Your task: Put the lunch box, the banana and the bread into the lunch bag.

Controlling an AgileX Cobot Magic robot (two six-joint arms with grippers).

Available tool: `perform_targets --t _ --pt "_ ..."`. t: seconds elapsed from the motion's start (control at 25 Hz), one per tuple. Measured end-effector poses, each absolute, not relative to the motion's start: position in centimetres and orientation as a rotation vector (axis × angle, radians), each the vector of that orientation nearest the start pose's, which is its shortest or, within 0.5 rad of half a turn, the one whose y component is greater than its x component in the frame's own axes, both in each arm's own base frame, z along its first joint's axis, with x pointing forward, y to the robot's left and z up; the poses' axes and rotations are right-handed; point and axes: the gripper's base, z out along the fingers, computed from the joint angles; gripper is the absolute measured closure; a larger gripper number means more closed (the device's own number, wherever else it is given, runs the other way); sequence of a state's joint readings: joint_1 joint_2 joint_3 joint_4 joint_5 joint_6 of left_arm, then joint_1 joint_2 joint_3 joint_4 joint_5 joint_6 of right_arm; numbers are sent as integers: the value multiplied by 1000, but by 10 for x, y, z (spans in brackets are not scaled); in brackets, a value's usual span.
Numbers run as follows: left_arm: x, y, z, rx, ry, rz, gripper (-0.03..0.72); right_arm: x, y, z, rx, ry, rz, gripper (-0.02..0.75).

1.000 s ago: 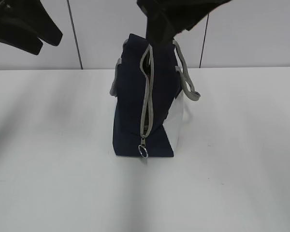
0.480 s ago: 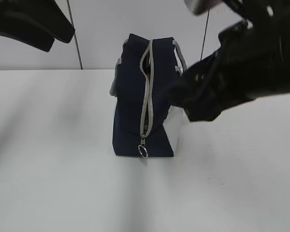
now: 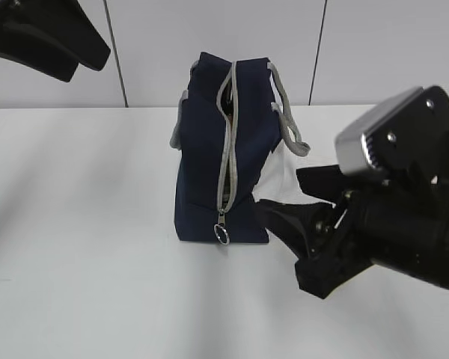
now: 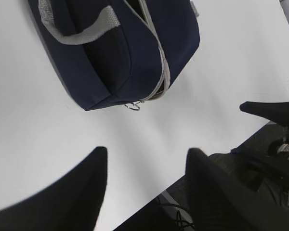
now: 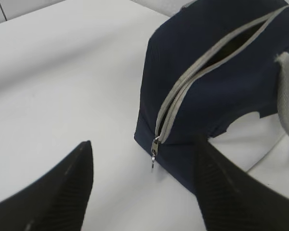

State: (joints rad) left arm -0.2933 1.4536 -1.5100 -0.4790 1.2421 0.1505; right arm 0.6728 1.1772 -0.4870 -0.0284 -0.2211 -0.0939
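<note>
My right gripper will zip the lunch bag shut, so next it needs to grab the zipper by its ring pull (image 3: 222, 235).
The navy lunch bag (image 3: 206, 149) stands upright on the white table, its grey zipper partly open at the top and its ring pull (image 3: 222, 235) hanging at the near bottom end. My right gripper (image 3: 280, 191) is open and empty, well above the table in front of the bag, fingers pointing at it. In the right wrist view the bag (image 5: 221, 82) and its zipper pull (image 5: 154, 149) lie just ahead of the open gripper (image 5: 144, 144). My left gripper (image 3: 90, 66) hangs high at upper left, open and empty (image 4: 147, 154), to the left of the bag (image 4: 111, 48). The lunch box, banana and bread are out of view.
Grey strap handles (image 3: 288, 120) droop over the bag's right side. The white table (image 3: 82, 224) meets a pale panelled wall behind. The left wrist view shows the table's front edge and the right arm (image 4: 274, 110) beyond it.
My right arm has swung from above the bag's top down to its right front side, still well above the table. The left gripper and the bag have barely moved.
</note>
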Motion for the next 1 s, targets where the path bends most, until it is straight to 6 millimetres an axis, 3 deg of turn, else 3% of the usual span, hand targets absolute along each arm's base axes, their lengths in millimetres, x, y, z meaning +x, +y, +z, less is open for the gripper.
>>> perform_targets --t 0.24,0.44,0.68,0.84,1.0 --pt "266 -122 394 517 2576 -699 316 182 144 198 -716 1866 379 259" --pt "267 -122 394 517 2577 -695 317 195 153 175 -705 1844 379 259" --pt "267 -122 394 518 2577 -692 317 200 158 143 -708 1936 384 279" --pt "267 -121 394 518 2578 -690 317 202 161 137 -679 1942 421 336" --pt "267 -121 394 518 2578 -690 317 208 159 138 -687 1923 447 345"
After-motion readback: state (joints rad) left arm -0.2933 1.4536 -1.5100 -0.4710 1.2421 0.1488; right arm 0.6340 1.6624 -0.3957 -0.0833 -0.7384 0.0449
